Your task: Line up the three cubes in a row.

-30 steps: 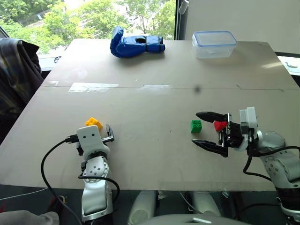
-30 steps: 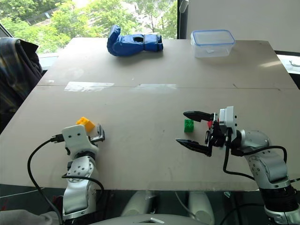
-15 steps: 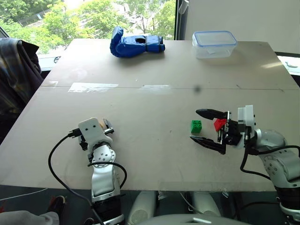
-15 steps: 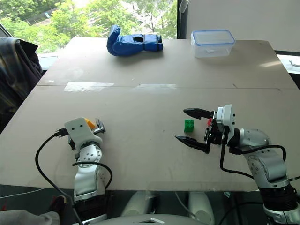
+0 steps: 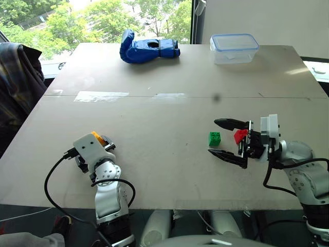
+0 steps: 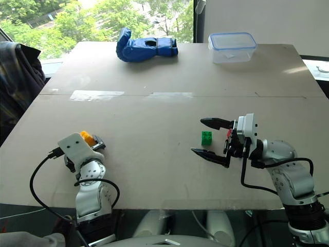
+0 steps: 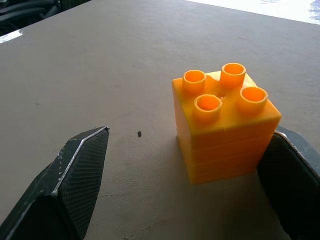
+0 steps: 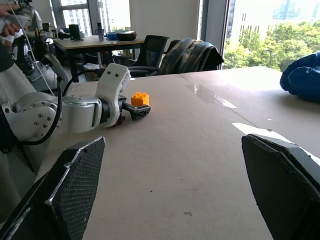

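Note:
I should now close my left gripper on the yellow cube, since my fingertips are on either side of the cube in the wrist view.
The yellow cube [image 7: 225,122] stands on the table between the open fingers of my left gripper [image 7: 191,132], close to one finger [image 7: 290,175] and well apart from the other. In the head views it sits near the table's front left [image 5: 96,136]. The green cube [image 5: 215,138] and the red cube [image 5: 239,136] lie side by side at the front right. My right gripper [image 5: 213,137] points left with its fingers spread wide. In the head view both cubes show between those fingers. No cube lies between them in the right wrist view.
A blue glove [image 5: 149,47] and a clear plastic box [image 5: 234,47] lie at the table's far edge. A strip of tape [image 5: 102,95] runs along the table's seam. A dark jacket [image 5: 18,77] hangs beside the left edge.
My left arm has swung left and its wrist has turned toward the yellow cube. The right arm and the green and red cubes have not moved, but the yellow cube has been pushed a little to the left.

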